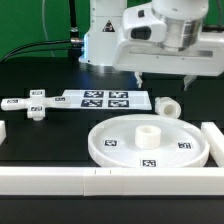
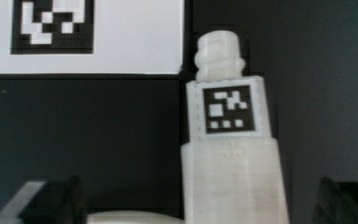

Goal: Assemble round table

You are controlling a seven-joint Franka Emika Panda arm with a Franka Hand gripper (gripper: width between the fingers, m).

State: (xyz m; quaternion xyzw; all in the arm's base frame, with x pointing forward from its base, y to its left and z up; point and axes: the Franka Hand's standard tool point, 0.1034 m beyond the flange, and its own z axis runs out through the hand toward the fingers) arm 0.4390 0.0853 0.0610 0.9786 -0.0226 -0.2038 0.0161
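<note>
My fingers are high above the leg, so they would miss it if I closed now. My gripper should move down before it closes on the short cylinder leg (image 1: 167, 105).
The large round disc (image 1: 110, 143) with its central hub (image 1: 148, 135) lies at the front of the table. The short cylinder leg (image 1: 167, 105) lies on its side just behind the disc, to the exterior view's right of the marker board. The cross-shaped foot (image 1: 35, 104) lies at the far left. My gripper (image 1: 165, 80) hangs open and empty above the leg. In the wrist view the leg (image 2: 229, 150) with its tag runs lengthwise between my two fingertips (image 2: 34, 203), which stand wide apart on either side without touching it.
The marker board (image 1: 105, 98) lies behind the disc and shows in the wrist view (image 2: 69, 35). White border blocks run along the front edge (image 1: 100, 182) and the right side (image 1: 212, 140). A curved white edge (image 2: 131, 215), probably the disc rim, shows near the leg.
</note>
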